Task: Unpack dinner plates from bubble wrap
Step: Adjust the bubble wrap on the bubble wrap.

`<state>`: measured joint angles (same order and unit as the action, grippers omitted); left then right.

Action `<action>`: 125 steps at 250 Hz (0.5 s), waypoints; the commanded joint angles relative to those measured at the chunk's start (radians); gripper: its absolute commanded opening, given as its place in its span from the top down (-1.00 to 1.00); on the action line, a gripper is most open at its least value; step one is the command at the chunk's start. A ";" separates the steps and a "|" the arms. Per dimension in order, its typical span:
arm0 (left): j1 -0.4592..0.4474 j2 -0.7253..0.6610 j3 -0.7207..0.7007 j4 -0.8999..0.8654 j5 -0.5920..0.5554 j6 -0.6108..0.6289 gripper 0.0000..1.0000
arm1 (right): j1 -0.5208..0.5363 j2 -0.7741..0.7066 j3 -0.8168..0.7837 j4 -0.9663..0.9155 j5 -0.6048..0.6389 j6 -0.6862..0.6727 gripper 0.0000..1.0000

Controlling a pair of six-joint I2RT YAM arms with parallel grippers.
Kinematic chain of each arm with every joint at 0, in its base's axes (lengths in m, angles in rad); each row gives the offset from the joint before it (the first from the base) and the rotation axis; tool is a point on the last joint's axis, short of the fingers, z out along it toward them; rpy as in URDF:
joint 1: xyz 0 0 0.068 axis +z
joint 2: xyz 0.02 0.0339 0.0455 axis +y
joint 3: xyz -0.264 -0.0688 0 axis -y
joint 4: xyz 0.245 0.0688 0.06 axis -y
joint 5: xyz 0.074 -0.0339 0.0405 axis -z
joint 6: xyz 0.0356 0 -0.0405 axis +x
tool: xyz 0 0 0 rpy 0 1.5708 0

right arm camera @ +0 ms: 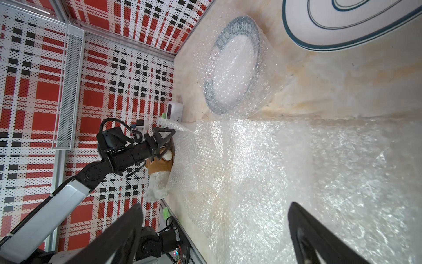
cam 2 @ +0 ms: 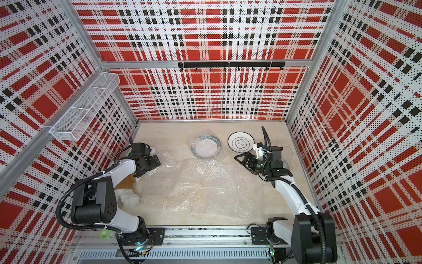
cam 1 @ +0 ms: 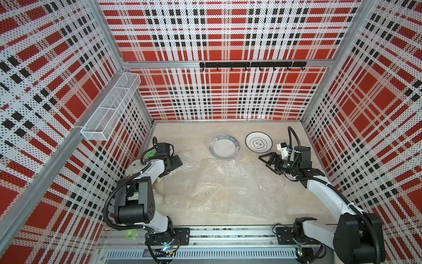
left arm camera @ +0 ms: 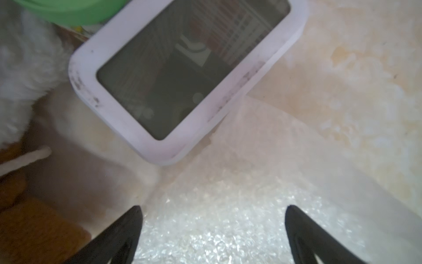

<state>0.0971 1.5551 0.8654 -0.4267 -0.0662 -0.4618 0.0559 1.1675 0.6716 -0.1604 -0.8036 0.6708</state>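
I will next use my left gripper to fold the loose bubble wrap back across itself for unpacking, so I will grab the wrap by its edge near the small white device.
A bare dinner plate [cam 1: 258,141] [cam 2: 241,142] [right arm camera: 342,22], white with a dark rim and ring outlines, lies at the back right of the table. To its left lies a second plate [cam 1: 224,147] [cam 2: 206,146] [right arm camera: 235,66], still covered by bubble wrap, with its dark lettered band showing through. Loose bubble wrap sheets [cam 1: 228,180] [cam 2: 205,182] [right arm camera: 274,171] [left arm camera: 228,217] cover the middle of the table. My left gripper [cam 1: 175,164] [left arm camera: 212,212] stands open and empty over the sheets' left edge. Just in front of the bare plate, my right gripper [cam 1: 266,162] [right arm camera: 215,209] also hangs open and empty over the sheets' right side.
A small white device with a dark screen [left arm camera: 182,68] [right arm camera: 174,110], a green disc [left arm camera: 75,11] and a white and orange plush [cam 1: 137,169] [right arm camera: 159,180] crowd the left wall under my left arm. A wire basket [cam 1: 112,107] hangs there. A black hook rail [cam 1: 251,65] crosses the back wall.
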 commanded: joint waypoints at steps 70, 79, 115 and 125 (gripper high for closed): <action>-0.038 0.095 0.018 0.012 0.043 -0.007 -0.62 | 0.002 -0.011 -0.015 0.081 -0.036 0.040 -1.00; -0.043 0.097 0.020 0.009 0.049 -0.009 -0.47 | 0.003 -0.012 -0.015 0.081 -0.036 0.041 -1.00; -0.088 0.058 0.011 -0.015 0.052 -0.029 0.25 | 0.003 -0.011 -0.014 0.084 -0.037 0.046 -1.00; -0.101 0.026 0.002 -0.021 0.051 -0.041 0.45 | 0.003 -0.010 -0.014 0.082 -0.034 0.044 -1.00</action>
<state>0.0349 1.6379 0.8761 -0.4229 -0.0216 -0.4744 0.0559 1.1675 0.6693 -0.1219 -0.8299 0.7078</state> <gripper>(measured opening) 0.390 0.998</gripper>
